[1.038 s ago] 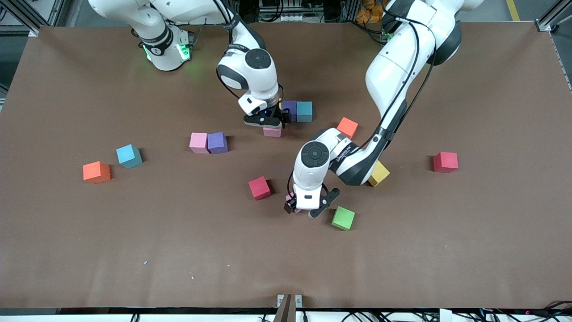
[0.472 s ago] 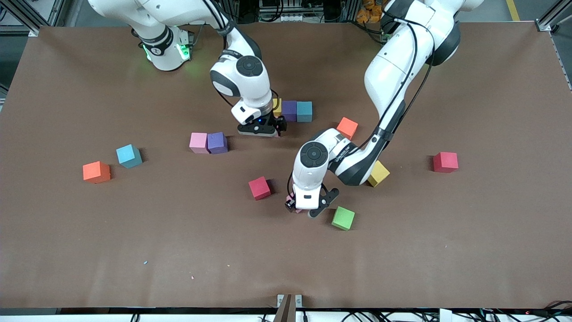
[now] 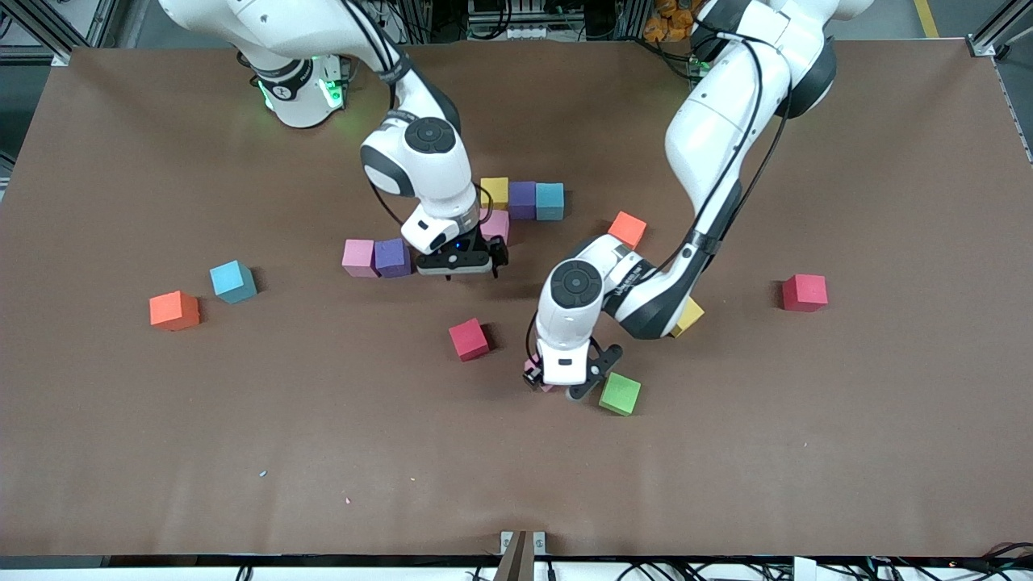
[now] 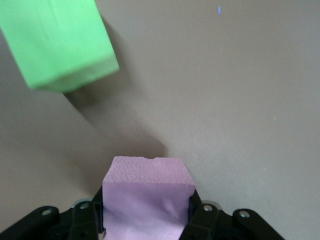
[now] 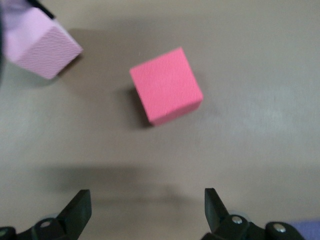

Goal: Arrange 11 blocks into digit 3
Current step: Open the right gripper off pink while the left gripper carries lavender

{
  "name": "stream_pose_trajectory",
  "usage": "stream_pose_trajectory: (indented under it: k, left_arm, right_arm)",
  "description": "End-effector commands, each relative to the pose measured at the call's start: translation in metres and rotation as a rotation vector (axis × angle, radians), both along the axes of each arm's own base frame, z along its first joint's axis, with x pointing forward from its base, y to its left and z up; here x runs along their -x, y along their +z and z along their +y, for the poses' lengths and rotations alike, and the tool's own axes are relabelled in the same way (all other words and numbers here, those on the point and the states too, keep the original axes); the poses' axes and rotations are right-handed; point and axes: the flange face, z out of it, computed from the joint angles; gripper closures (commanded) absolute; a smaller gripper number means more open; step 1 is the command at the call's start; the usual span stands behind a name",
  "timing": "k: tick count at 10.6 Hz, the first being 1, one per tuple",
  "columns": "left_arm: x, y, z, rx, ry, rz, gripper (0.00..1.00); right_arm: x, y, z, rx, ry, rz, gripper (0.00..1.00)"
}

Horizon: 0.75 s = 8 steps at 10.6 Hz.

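Observation:
My right gripper should next grab the red block by its opposite sides, so that it can extend the digit 3 from the pink block (image 3: 495, 224).
A row of yellow (image 3: 494, 192), purple (image 3: 523, 199) and blue (image 3: 549, 201) blocks touch, with a pink block (image 3: 495, 225) against the yellow one on the side nearer the front camera. My left gripper (image 3: 557, 379) is shut on another pink block (image 4: 147, 200), low over the table beside the green block (image 3: 620, 393). My right gripper (image 3: 460, 262) hangs open and empty over bare table beside a purple block (image 3: 392, 257) that touches a pink one (image 3: 357, 257). The right wrist view shows a red block (image 5: 166, 92) ahead of its open gripper (image 5: 147, 210).
Loose blocks lie around: teal (image 3: 232, 282) and orange (image 3: 173, 311) toward the right arm's end, an orange (image 3: 627, 230), a yellow (image 3: 686, 316) half hidden under the left arm, and a red (image 3: 805, 292) toward the left arm's end.
The right gripper left the pink block by the yellow one and moved toward the front camera, beside the purple-pink pair. The left gripper shut on its pink block and shifted slightly toward the green block.

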Motion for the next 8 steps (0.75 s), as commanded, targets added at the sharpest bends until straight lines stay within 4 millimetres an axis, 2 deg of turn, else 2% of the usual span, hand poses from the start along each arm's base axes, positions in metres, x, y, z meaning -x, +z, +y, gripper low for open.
stream_pose_trajectory:
  k: [1,3,4,5,6,8]
  left_arm:
    - [0.0,0.055,0.013,-0.006,-0.027,0.036,1.0]
    - [0.005,0.097,0.02,-0.019,-0.012,0.072,1.0]
    - [0.009,0.12,0.028,-0.044,-0.007,0.1,1.0]
    - [0.012,0.147,0.037,-0.011,0.016,0.146,1.0]
    - [0.014,0.174,0.054,0.008,0.028,0.19,1.0]
    - [0.025,0.214,0.071,-0.006,-0.003,0.2,1.0]
  right_arm:
    - [-0.025,-0.026,-0.001,-0.011,0.029,-0.044,0.0]
    - [-0.056,-0.04,0.006,0.001,0.039,-0.081,0.0]
    - [-0.069,-0.035,0.007,0.004,0.044,-0.106,0.0]
    - [-0.074,-0.034,0.007,0.007,0.043,-0.111,0.0]
    - [-0.082,-0.039,0.005,0.015,0.052,-0.116,0.0]
    - [-0.103,-0.046,-0.003,0.071,0.098,-0.124,0.0]
